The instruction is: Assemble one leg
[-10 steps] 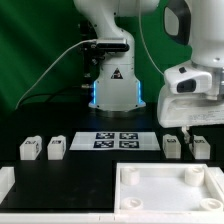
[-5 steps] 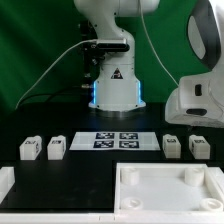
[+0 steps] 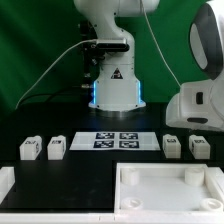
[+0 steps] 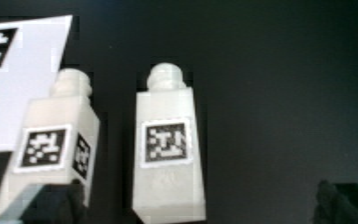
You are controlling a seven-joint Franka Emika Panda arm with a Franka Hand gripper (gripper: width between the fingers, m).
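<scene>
My gripper takes hold of the leg by its tagged body [image 3: 200,149] [image 4: 169,150] next, which leaves the leg's round knob end free to enter a corner socket.
Four small white legs with tags lie on the black table in the exterior view: two on its left [image 3: 30,150] [image 3: 57,150] and two on its right [image 3: 172,147] [image 3: 199,148]. My gripper [image 3: 197,122] hangs above the right pair and touches neither. In the wrist view my gripper [image 4: 197,206] is open and empty. Its dark fingertips [image 4: 44,206] show at the picture's corners. One leg [image 4: 167,140] lies below, between the fingers. A second leg [image 4: 60,130] lies beside it, nearer the marker board [image 4: 16,50].
The marker board [image 3: 115,141] lies between the two pairs of legs. The large white rimmed panel [image 3: 165,192] with corner sockets lies at the front. A white part [image 3: 5,182] sits at the front left edge. The robot base [image 3: 113,90] stands behind.
My gripper has shifted toward the exterior view's right, above the right pair of legs. The legs and the panel have not moved.
</scene>
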